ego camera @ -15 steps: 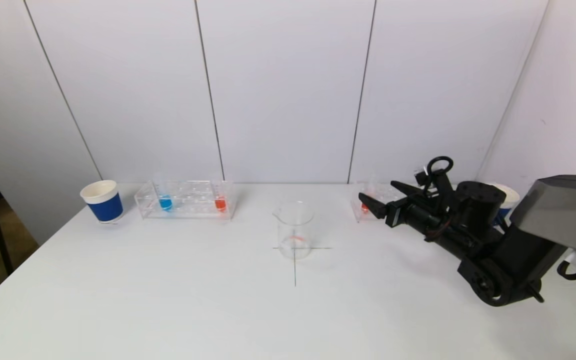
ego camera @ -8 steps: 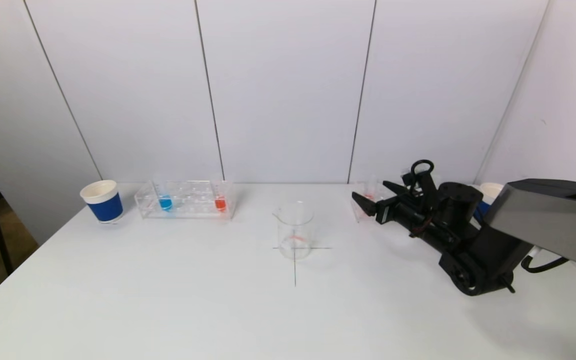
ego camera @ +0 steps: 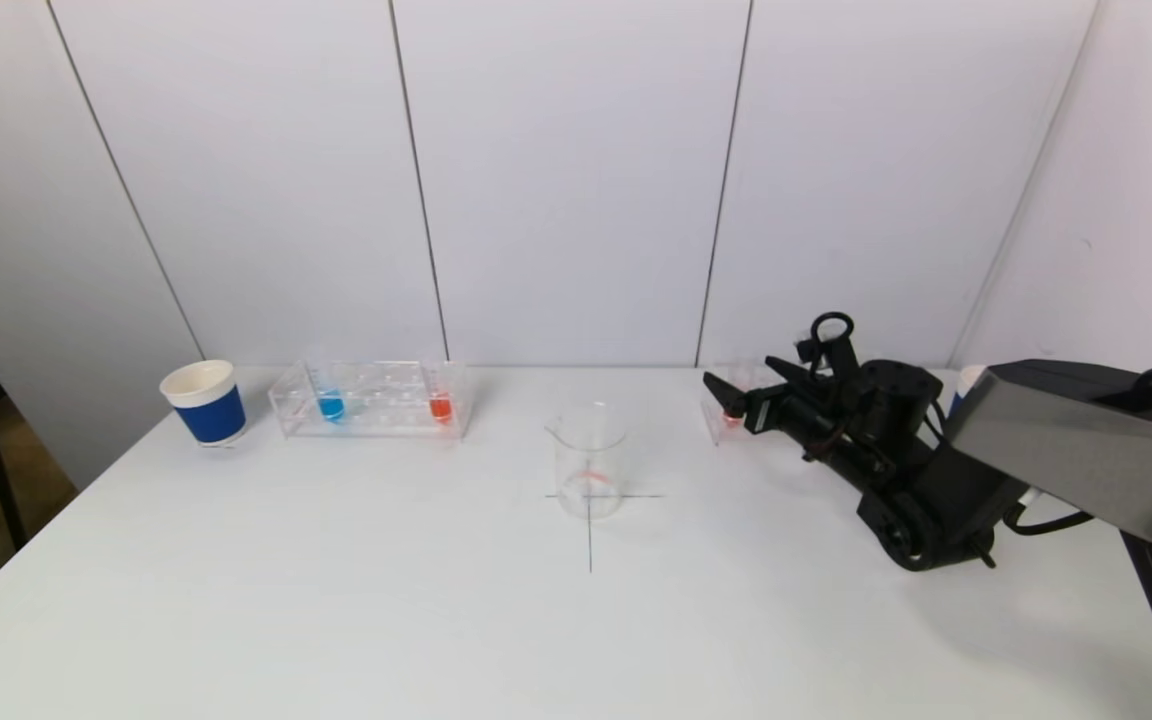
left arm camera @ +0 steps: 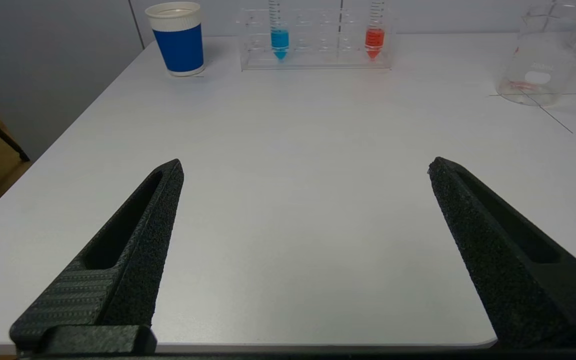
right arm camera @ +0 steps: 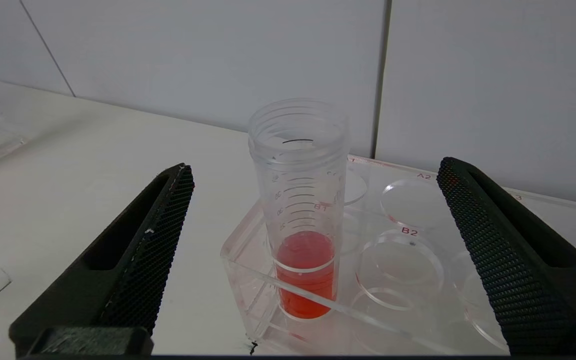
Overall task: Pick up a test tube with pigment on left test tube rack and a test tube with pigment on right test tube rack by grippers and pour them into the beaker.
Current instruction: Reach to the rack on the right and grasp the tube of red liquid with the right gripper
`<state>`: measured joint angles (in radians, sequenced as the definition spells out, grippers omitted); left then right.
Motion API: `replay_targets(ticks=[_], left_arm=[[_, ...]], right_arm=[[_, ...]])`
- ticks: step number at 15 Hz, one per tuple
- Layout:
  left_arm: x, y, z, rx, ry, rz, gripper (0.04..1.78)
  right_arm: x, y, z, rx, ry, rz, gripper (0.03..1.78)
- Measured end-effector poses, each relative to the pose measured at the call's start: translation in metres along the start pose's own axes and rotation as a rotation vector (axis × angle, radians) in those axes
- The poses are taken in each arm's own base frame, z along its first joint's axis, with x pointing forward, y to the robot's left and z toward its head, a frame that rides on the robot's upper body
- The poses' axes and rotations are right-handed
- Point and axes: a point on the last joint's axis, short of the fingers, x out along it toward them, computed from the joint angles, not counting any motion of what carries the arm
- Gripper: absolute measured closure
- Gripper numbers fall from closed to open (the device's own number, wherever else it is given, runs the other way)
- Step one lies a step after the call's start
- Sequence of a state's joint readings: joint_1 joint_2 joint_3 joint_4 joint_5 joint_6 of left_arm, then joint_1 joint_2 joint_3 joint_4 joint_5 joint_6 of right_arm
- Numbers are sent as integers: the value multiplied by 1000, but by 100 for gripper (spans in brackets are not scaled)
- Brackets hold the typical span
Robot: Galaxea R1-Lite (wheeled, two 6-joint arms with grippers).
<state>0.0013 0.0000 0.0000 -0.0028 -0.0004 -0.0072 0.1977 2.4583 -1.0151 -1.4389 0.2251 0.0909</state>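
The rack (right arm camera: 352, 309) encloses the lower half of the test tube, so my right gripper needs to grab the test tube by the clear upper side below its rim (right arm camera: 299, 191).
The left test tube rack (ego camera: 371, 412) holds a blue-pigment tube (ego camera: 331, 405) and a red-pigment tube (ego camera: 441, 405). A clear beaker (ego camera: 590, 460) with a red trace at its bottom stands at table centre. My right gripper (ego camera: 748, 385) is open at the right test tube rack (ego camera: 718, 425). In the right wrist view an uncapped test tube with red pigment (right arm camera: 303, 240) stands in the rack's (right arm camera: 418, 300) corner hole, in line with the gap of that gripper (right arm camera: 315, 167), untouched. My left gripper (left arm camera: 305, 165) hangs open and empty over the table's near edge, out of the head view.
A blue paper cup (ego camera: 204, 402) stands left of the left rack. Another cup (ego camera: 966, 382) peeks out behind the right arm. A thin cross is drawn on the white table (ego camera: 336, 600) under the beaker. A wall runs close behind both racks.
The right arm has reached forward and to the left, bringing its open gripper up to the right rack's red tube. Nothing else has moved.
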Motion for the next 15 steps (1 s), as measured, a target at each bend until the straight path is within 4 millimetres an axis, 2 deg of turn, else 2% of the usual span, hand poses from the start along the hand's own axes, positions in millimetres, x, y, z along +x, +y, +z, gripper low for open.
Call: replay_targets(ticks=[15], left_arm=[[0, 0, 0, 0, 0, 0, 10]], right_arm=[[9, 3, 1, -3, -14, 14, 4]])
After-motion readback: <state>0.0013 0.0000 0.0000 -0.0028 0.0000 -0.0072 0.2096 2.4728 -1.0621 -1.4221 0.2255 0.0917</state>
